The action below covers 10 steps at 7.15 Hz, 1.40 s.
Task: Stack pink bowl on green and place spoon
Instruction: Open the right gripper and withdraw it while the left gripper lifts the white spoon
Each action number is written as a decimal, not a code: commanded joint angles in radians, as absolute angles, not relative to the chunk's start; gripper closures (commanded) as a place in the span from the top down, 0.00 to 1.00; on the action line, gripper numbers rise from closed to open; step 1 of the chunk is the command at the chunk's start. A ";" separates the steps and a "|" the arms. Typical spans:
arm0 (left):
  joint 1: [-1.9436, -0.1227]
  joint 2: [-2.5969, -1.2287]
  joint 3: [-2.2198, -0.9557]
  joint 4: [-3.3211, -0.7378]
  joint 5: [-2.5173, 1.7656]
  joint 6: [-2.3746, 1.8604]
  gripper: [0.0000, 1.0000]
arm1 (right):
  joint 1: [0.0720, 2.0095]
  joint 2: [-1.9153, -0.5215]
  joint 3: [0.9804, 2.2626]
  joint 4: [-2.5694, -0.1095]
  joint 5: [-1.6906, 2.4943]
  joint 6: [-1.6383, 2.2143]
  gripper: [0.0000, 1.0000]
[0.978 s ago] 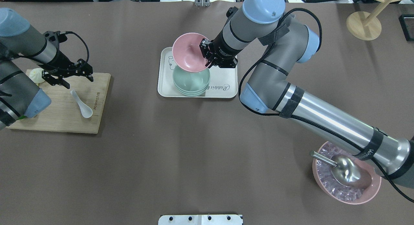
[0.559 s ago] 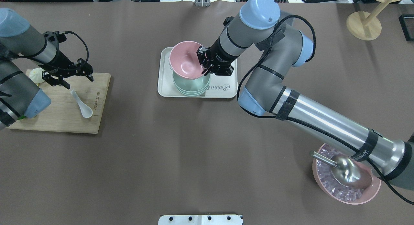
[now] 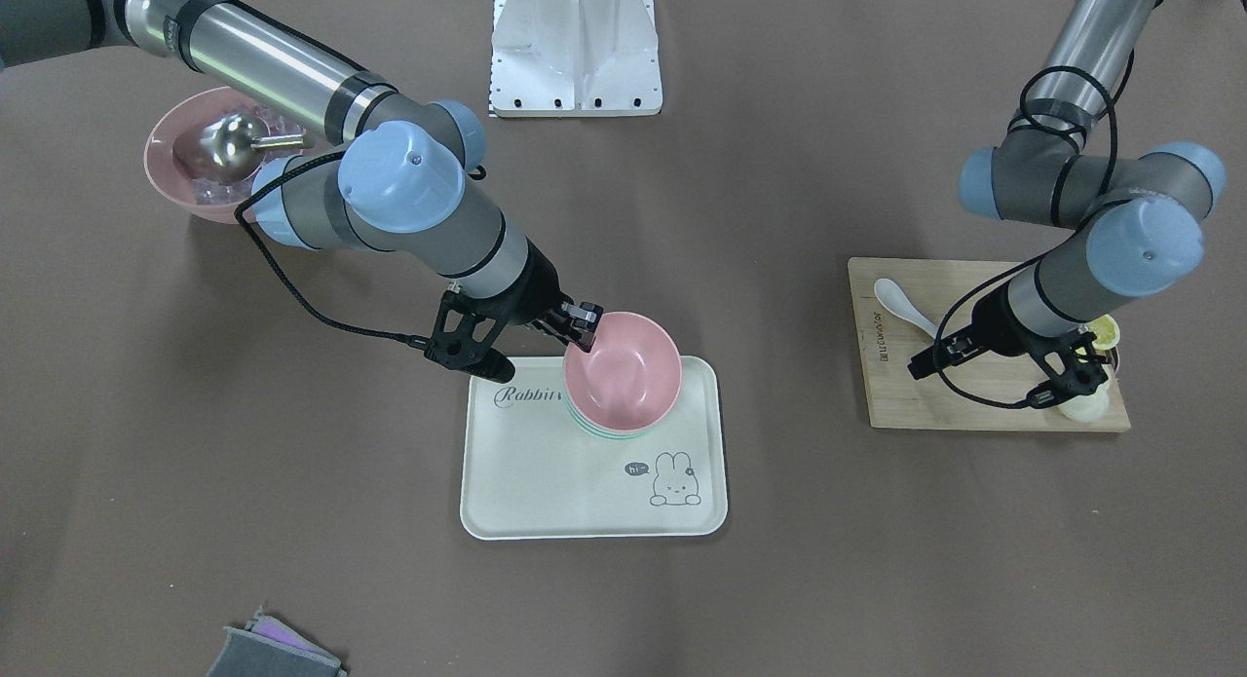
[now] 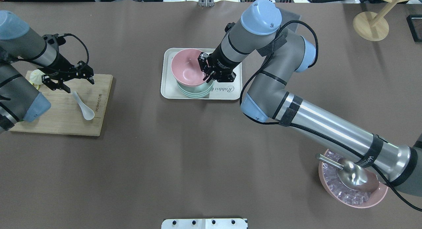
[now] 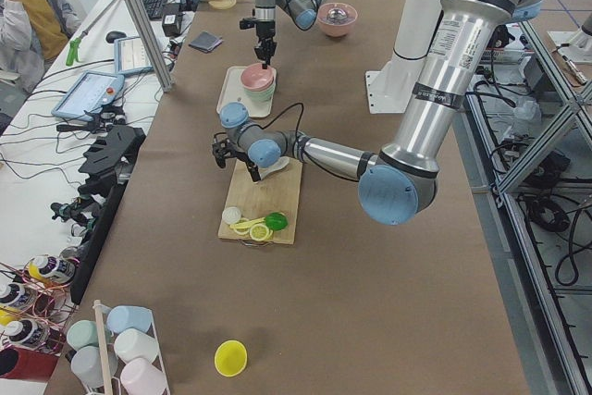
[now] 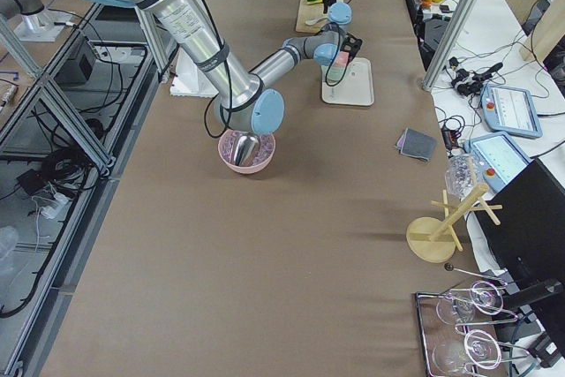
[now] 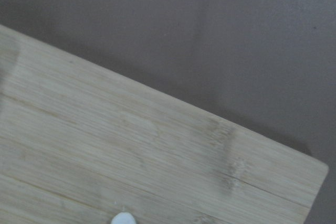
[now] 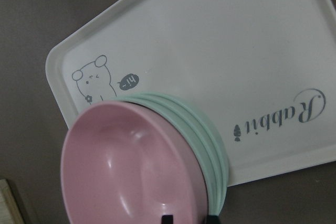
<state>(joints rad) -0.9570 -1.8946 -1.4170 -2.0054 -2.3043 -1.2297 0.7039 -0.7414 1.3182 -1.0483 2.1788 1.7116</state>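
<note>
The scoop end of the white spoon should stay free to rest in the pink bowl [image 3: 623, 371], so my left gripper should grab the spoon by its handle [image 3: 924, 322] next.
The pink bowl [image 4: 187, 68] sits almost level on top of the stack of green bowls [image 4: 194, 90] on the white rabbit tray [image 4: 227, 90]; I cannot tell if its full weight rests there. My right gripper [image 4: 206, 71] is shut on the pink bowl's rim at its right side, and also shows in the front view [image 3: 583, 331]. The white spoon [image 4: 83, 106] lies on the wooden board [image 4: 62, 122]. My left gripper [image 4: 67, 80] is open and empty, just above the board by the spoon's handle end. The left wrist view shows the board [image 7: 131, 150] and the spoon's tip [image 7: 122, 219].
A pink bowl of ice with a metal scoop [image 4: 352, 181] stands at the near right under my right arm. A white bun [image 4: 34, 75] lies on the board's far left corner. A wooden rack [image 4: 371, 24] stands at the far right. A grey cloth [image 3: 273, 648] lies on the operators' side.
My right gripper has brought the tilted pink bowl down and nearer, levelling it onto the green stack. My left gripper has barely moved.
</note>
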 commanded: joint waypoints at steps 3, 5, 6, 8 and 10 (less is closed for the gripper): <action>-0.925 -1.867 -1.471 -2.005 -2.303 -1.379 0.40 | 0.707 -0.741 1.335 -1.045 2.175 1.720 1.00; -0.925 -1.835 -1.483 -2.003 -2.299 -1.378 0.00 | 0.712 -0.742 1.335 -1.046 2.174 1.720 1.00; -0.925 -1.829 -1.535 -1.984 -2.307 -1.381 0.00 | 0.712 -0.741 1.335 -1.046 2.172 1.720 1.00; -0.923 -1.889 -1.598 -1.861 -2.370 -1.381 0.00 | 0.721 -0.741 1.336 -1.046 2.171 1.720 1.00; -0.927 -1.987 -1.594 -1.856 -2.378 -1.381 0.00 | 0.797 -0.803 1.363 -1.054 2.247 1.700 1.00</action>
